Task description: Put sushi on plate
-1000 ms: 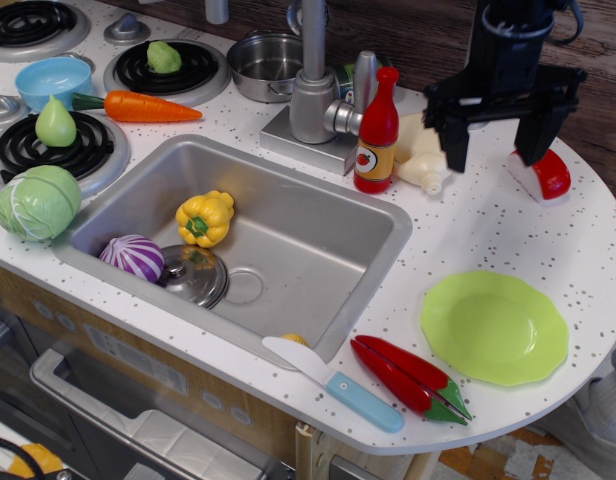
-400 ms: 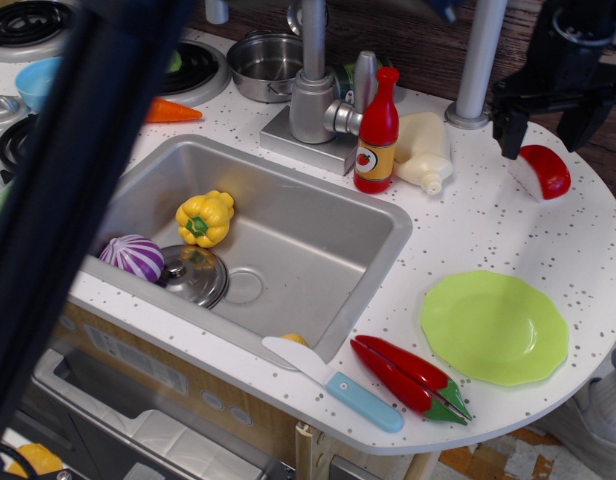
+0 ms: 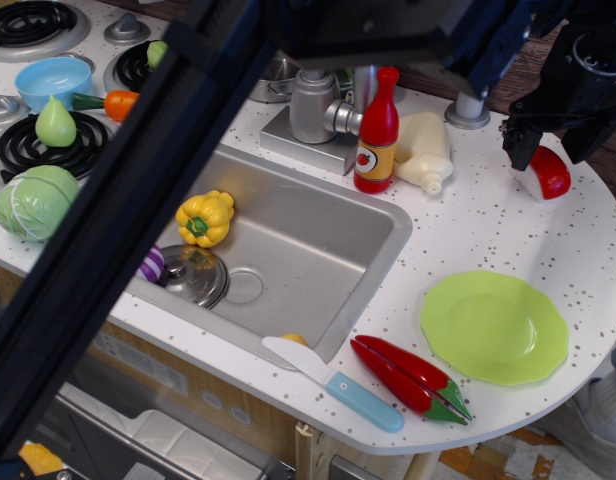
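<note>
The gripper should next take hold of the sushi by its glossy red rounded top (image 3: 552, 174), so that the sushi can be put on the lime-green plate (image 3: 494, 327).
The sushi (image 3: 548, 172), a small piece with a glossy red top and white base, lies on the counter at the far right back. My gripper (image 3: 554, 150) hangs just above and behind it, open, with one dark finger (image 3: 517, 148) at the sushi's left and the other to its right; whether they touch it I cannot tell. The lime-green plate (image 3: 494, 327) lies flat near the front right edge, with nothing on it, well in front of the sushi.
A dark arm link (image 3: 138, 210) crosses the left of the view diagonally, hiding part of the stove and sink (image 3: 288, 240). A red bottle (image 3: 377, 130) stands and a cream bottle (image 3: 423, 152) lies on its side by the faucet. A chili pepper (image 3: 408, 377) and a knife (image 3: 333, 384) lie left of the plate.
My gripper has moved right from over the cream bottle to over the sushi and stayed open. The dark arm link has swung into the view. The sushi and plate have not moved.
</note>
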Motion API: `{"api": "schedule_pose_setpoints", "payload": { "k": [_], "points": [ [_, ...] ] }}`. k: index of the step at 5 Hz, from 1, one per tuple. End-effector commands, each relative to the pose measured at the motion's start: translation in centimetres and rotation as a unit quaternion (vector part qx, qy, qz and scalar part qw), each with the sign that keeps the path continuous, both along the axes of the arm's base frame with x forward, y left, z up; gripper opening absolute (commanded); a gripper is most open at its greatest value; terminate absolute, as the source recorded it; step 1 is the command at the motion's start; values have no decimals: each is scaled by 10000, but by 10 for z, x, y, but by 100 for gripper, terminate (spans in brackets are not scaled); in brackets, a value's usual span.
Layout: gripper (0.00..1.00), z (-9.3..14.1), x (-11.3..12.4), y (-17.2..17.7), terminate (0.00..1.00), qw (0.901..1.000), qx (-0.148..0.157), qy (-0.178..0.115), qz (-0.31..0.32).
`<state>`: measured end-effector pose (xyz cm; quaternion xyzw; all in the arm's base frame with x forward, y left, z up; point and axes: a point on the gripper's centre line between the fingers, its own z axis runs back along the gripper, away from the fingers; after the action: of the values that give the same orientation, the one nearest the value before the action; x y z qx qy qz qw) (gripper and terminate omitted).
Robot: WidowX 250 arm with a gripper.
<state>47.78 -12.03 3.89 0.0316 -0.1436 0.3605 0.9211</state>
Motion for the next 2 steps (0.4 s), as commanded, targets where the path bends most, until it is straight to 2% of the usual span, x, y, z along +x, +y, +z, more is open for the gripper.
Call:
{"api": "schedule_pose_setpoints", "payload": {
  "k": [1,2],
  "points": [
    [100,16,12,3,0,9994,-291,-211,23],
    [100,3,13,6,0,9997,-194,-71,-131]
  ]
}}
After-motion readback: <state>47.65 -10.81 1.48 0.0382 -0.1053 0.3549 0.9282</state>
